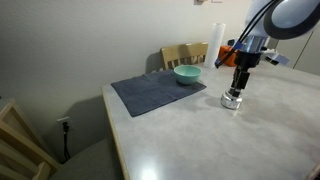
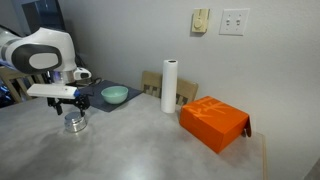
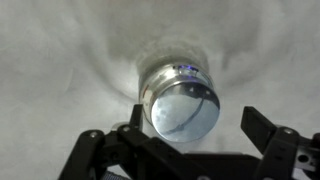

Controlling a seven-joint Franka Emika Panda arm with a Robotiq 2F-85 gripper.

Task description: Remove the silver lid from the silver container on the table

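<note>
The silver lid will be removed next: my gripper will grab it from straight above, across opposite sides of its round edge, leaving the container (image 1: 232, 99) ungripped.
The silver container (image 1: 232, 99) is a small shiny pot standing on the table (image 1: 190, 140), to the right of the mat. It also shows in an exterior view (image 2: 73, 123). In the wrist view the container (image 3: 170, 85) fills the middle, and its round shiny top face (image 3: 185, 112) reflects the room. I take this face for the silver lid, but no knob shows. My gripper (image 1: 238, 84) hangs straight above the pot, open, with the fingertips (image 3: 200, 125) spread on either side of it and not touching. It also shows in an exterior view (image 2: 68, 103).
A teal bowl (image 1: 187, 74) sits on a dark blue-grey mat (image 1: 150, 95) behind and to the left of the pot. An orange box (image 2: 213, 122) and a paper towel roll (image 2: 169, 86) stand farther along the table. A wooden chair (image 1: 185, 54) stands behind the table.
</note>
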